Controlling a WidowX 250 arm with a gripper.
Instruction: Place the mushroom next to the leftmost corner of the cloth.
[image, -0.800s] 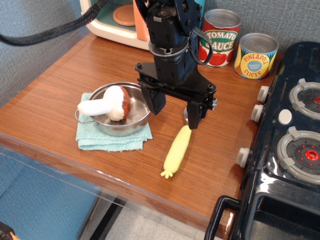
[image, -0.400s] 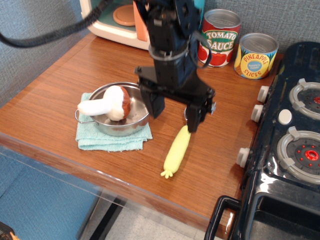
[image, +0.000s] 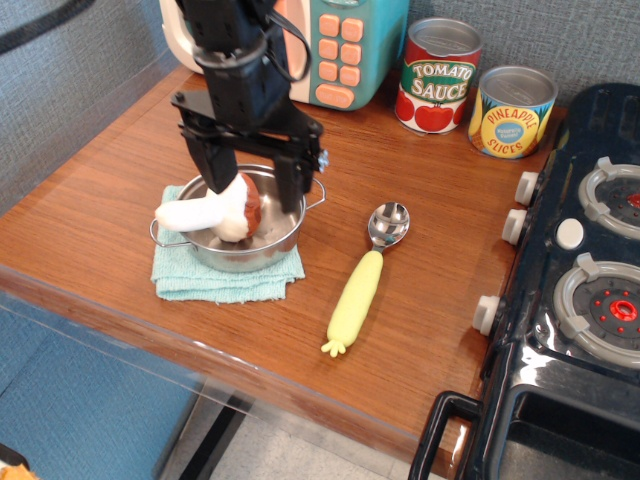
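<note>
Next, my gripper grabs the mushroom by its reddish-brown cap (image: 246, 208), to place it beside the corner of the teal cloth (image: 200, 280).
The mushroom (image: 205, 212), white stem and reddish-brown cap, lies in the steel two-handled pot (image: 262, 248) with its stem sticking out over the left rim. The pot stands on the teal cloth (image: 200, 280) near the table's front left. My gripper (image: 254, 185) hangs open right above the pot. Its left finger is over the mushroom's cap and its right finger is by the pot's right rim. The jaws stand wide apart and hold nothing.
A yellow-handled spoon (image: 358, 295) lies to the right of the pot. A tomato sauce can (image: 437, 75) and a pineapple can (image: 512, 110) stand at the back. A toy microwave (image: 340, 50) is behind the arm. A black toy stove (image: 580, 290) fills the right side.
My gripper has moved left from above the spoon to above the pot and mushroom, still open. The spoon's bowl is now uncovered. The mushroom, pot and cloth have not moved.
</note>
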